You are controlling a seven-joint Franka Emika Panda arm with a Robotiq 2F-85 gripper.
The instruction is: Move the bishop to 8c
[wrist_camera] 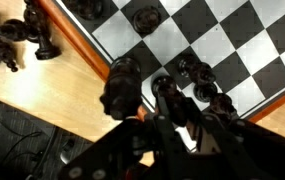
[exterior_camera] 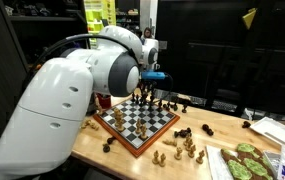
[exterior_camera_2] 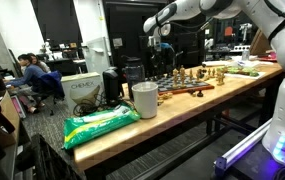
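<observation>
The bishop is inside the board's wooden rim, between the neighbouring dark pieces, and would stand on the board if I opened now, so it is time to release it.
The chessboard (exterior_camera: 134,124) lies on the wooden table, seen in both exterior views (exterior_camera_2: 185,78). My gripper (exterior_camera: 149,88) hangs over its far corner among several dark pieces (exterior_camera: 148,98). In the wrist view the fingers come in from the bottom. The gripper (wrist_camera: 187,95) is shut, its tips narrowed round a small dark piece, the bishop (wrist_camera: 189,72), near the board's wooden rim (wrist_camera: 82,35). The piece is as dark as the fingers, so its outline is unclear. Other dark pieces (wrist_camera: 122,78) stand close on both sides.
Captured dark pieces (wrist_camera: 7,40) lie on the table beside the board. Light pieces (exterior_camera: 187,148) are scattered in front of it, next to a tray with green items (exterior_camera: 244,160). A white cup (exterior_camera_2: 144,100) and a green bag (exterior_camera_2: 100,122) sit further along the table.
</observation>
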